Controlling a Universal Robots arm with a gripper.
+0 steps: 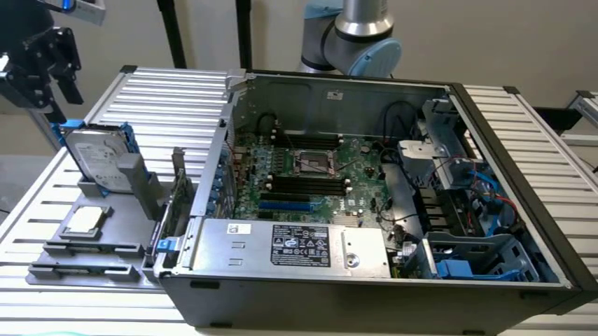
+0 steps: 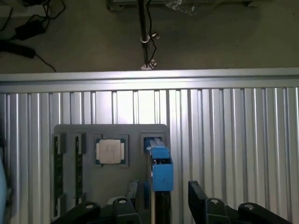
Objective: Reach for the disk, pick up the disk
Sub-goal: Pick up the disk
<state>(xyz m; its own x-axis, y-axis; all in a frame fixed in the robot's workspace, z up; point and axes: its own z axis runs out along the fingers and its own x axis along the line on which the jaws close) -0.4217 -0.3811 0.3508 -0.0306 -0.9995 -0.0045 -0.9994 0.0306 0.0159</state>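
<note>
I need to lower my gripper before I close it on the disk, because my fingers stop above the disk's upper edge (image 1: 98, 127) and its blue bar (image 1: 72, 124).
The disk (image 1: 96, 157) stands on edge in a slot of the grey holder (image 1: 56, 269) at the exterior view's left, its white label showing between blue rails. From the wrist view I look down on its thin upper edge and blue rail (image 2: 161, 173). My gripper (image 1: 56, 82) hangs well above the disk, apart from it. It is open (image 2: 163, 199), with one dark finger (image 2: 132, 190) on one side of the disk's line and the other finger (image 2: 196, 195) on the other side. Nothing is held.
A small square silver chip (image 2: 110, 151) lies in the grey holder (image 2: 88, 135) beside the disk. An open computer case (image 1: 374, 175) with its silver power-supply box (image 1: 299, 245) stands close by at the exterior view's right. The ribbed metal table (image 2: 233, 140) ends at an edge beyond the holder.
</note>
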